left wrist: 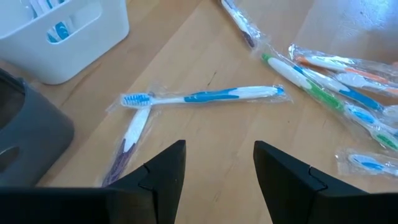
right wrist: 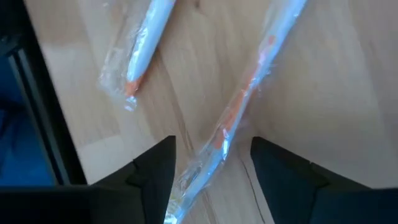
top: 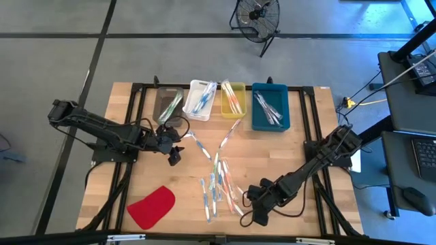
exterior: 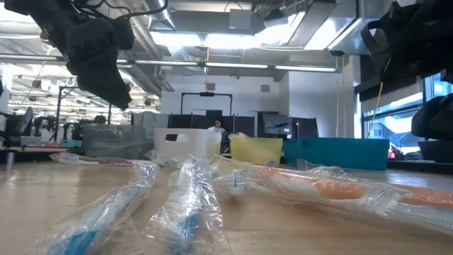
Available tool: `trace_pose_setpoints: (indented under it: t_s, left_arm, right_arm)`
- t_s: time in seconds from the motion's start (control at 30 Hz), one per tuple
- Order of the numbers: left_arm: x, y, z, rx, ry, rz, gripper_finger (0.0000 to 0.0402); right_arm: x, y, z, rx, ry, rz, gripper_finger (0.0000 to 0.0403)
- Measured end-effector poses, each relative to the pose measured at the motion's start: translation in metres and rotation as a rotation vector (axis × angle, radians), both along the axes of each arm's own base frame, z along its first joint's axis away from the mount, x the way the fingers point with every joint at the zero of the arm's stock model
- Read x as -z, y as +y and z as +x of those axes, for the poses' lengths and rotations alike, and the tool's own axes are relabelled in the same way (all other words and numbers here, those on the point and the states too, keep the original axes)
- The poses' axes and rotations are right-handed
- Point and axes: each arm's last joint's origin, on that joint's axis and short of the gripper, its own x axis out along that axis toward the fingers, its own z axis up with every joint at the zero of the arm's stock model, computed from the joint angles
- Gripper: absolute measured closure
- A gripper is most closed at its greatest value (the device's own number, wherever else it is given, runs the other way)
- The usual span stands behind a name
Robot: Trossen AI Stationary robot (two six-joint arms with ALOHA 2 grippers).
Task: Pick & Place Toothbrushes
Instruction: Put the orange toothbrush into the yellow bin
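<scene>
My right gripper is to grab the wrapped toothbrush by its orange-striped handle (right wrist: 225, 127) next, so that it can sort it into the yellow bin with the other orange ones.
Several wrapped toothbrushes (top: 216, 182) lie loose on the middle of the wooden table (top: 122, 177). My right gripper (top: 253, 204) hangs low over their near right end, open. In its wrist view an orange-and-clear wrapped toothbrush (right wrist: 239, 106) lies flat on the wood and runs between the two fingers of my right gripper (right wrist: 211, 171), without touching either. My left gripper (top: 176, 155) waits open above the table's left middle. Ahead of my left gripper (left wrist: 219, 168) a blue-and-white toothbrush (left wrist: 208, 96) lies crossed with a purple one (left wrist: 127, 140).
Four bins stand in a row at the far edge, each with toothbrushes in it: grey (top: 168, 105), white (top: 200, 99), yellow (top: 233, 99), blue (top: 270, 107). A flat red piece (top: 151, 206) lies near the front left. A second orange toothbrush (right wrist: 144, 46) lies beside the right gripper's one.
</scene>
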Motion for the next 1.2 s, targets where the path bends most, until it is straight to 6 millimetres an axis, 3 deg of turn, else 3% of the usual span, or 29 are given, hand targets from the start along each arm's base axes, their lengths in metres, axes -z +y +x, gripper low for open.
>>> trace_pose_setpoints:
  t_s: [0.17,0.67,0.8,1.03,1.2]
  left_arm:
    - [0.0,0.0,0.0,0.005,0.001,-0.006,0.0217]
    - [0.001,-0.001,0.0,0.029,0.01,-0.033,0.0217]
    - [0.001,-0.001,0.0,0.029,0.011,-0.032,0.0217]
    - [0.001,-0.001,0.0,0.029,0.015,-0.032,0.0217]
    - [0.001,-0.001,0.0,0.029,0.015,-0.032,0.0217]
  right_arm:
    - [0.002,-0.003,-0.002,0.06,0.011,-0.047,0.0222]
    - [0.005,-0.012,-0.006,0.213,0.059,-0.119,0.038]
    - [0.004,-0.013,-0.007,0.222,0.064,-0.121,0.0385]
    - [0.003,-0.015,-0.009,0.225,0.077,-0.138,0.035]
    - [-0.004,-0.018,-0.012,0.198,0.075,-0.142,0.0382]
